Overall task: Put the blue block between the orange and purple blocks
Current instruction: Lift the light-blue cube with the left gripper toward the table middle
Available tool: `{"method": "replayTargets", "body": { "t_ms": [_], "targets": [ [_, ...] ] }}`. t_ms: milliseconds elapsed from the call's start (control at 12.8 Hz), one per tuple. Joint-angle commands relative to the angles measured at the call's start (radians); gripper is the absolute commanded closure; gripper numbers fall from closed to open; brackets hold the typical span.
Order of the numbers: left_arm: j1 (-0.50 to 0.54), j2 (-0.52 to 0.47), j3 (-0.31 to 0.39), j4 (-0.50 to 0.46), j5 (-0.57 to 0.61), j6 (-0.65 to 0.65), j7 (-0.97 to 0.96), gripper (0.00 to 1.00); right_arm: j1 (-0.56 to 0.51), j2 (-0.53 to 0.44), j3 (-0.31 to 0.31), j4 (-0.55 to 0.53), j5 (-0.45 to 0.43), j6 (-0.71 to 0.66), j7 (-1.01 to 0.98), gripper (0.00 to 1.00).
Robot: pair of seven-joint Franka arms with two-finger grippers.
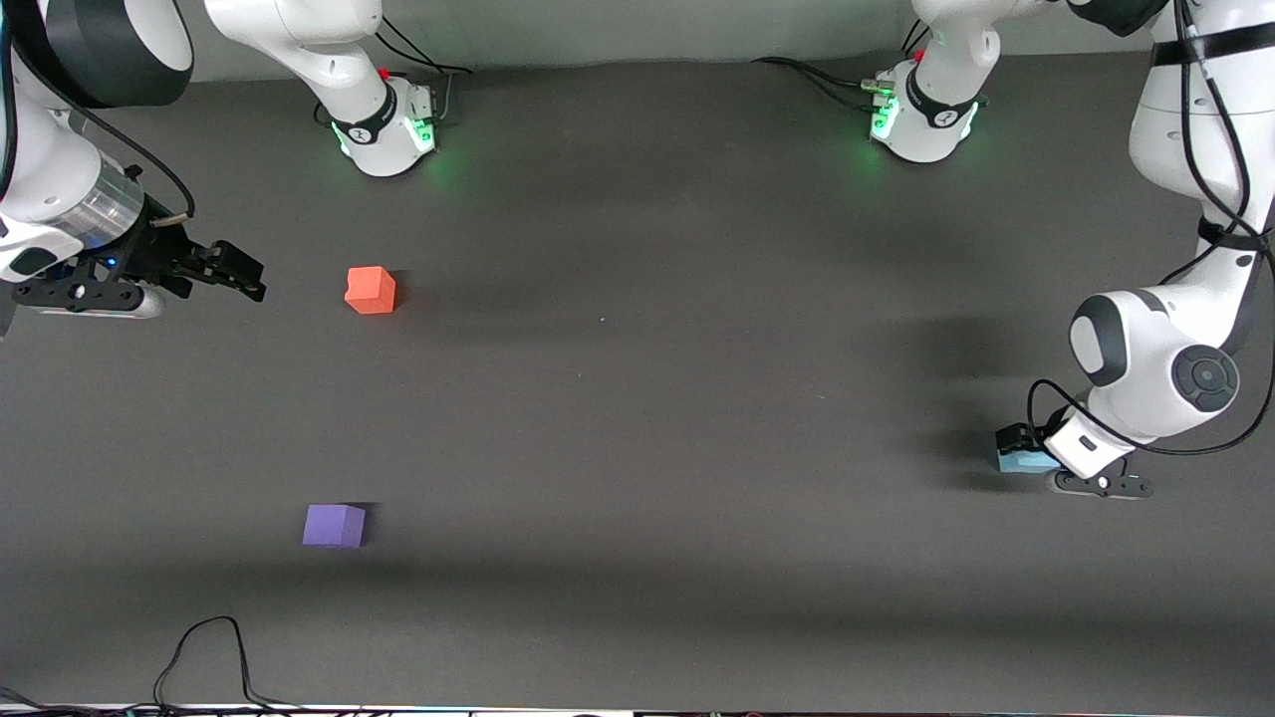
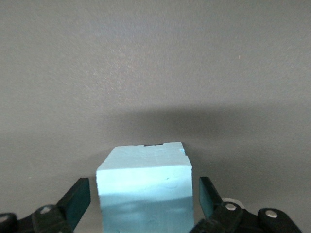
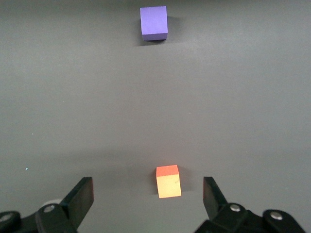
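In the left wrist view my fingers stand on either side of the blue block, so it is time to close my left gripper. Closing now would catch it.
The light blue block [image 1: 1018, 461] sits on the dark table at the left arm's end. My left gripper [image 1: 1018, 445] is down around it, open, one finger on each side. In the left wrist view the blue block [image 2: 144, 189] fills the space inside the left gripper [image 2: 145, 195], with a narrow gap at each finger. The orange block [image 1: 371, 290] and the purple block [image 1: 335, 525] lie toward the right arm's end, the purple one nearer the front camera. My right gripper [image 1: 239, 275] hangs open and empty beside the orange block. The right wrist view shows the right gripper [image 3: 146, 191], the orange block [image 3: 168, 181] and the purple block [image 3: 154, 23].
The two arm bases [image 1: 388, 124] [image 1: 921, 115] stand along the table's edge farthest from the front camera. A black cable [image 1: 204, 647] loops on the table by the edge nearest the front camera, close to the purple block. Bare table [image 1: 647, 398] lies between the blocks.
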Motion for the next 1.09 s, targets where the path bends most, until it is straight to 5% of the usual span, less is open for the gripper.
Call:
{"method": "replayTargets", "body": {
  "t_ms": [0,156,234,546,780,1014],
  "targets": [
    [-0.002,-0.015,0.001,-0.019,-0.001,0.003,0.001,0.05,-0.001,-0.008,-0.001,-0.007,0.006,0.014,-0.021,0.0],
    [0.0,-0.015,0.001,-0.018,-0.001,-0.001,-0.005,0.48,-0.001,-0.014,-0.001,-0.007,0.006,0.013,-0.021,0.0],
    [0.001,-0.015,0.001,-0.018,-0.001,-0.003,-0.005,0.55,-0.001,-0.015,-0.001,-0.007,0.006,0.014,-0.021,0.0],
    [0.0,-0.039,0.013,0.028,-0.001,-0.087,0.002,0.55,-0.003,-0.021,-0.004,-0.007,0.006,0.013,-0.021,0.0],
    [-0.026,-0.119,0.013,0.203,-0.001,-0.379,-0.045,0.55,-0.003,-0.024,-0.013,-0.009,0.006,0.014,-0.021,0.0],
    [-0.173,-0.13,0.01,0.393,0.005,-0.639,-0.267,0.55,-0.003,-0.024,-0.027,-0.007,0.01,0.014,-0.023,0.0]
  ]
}}
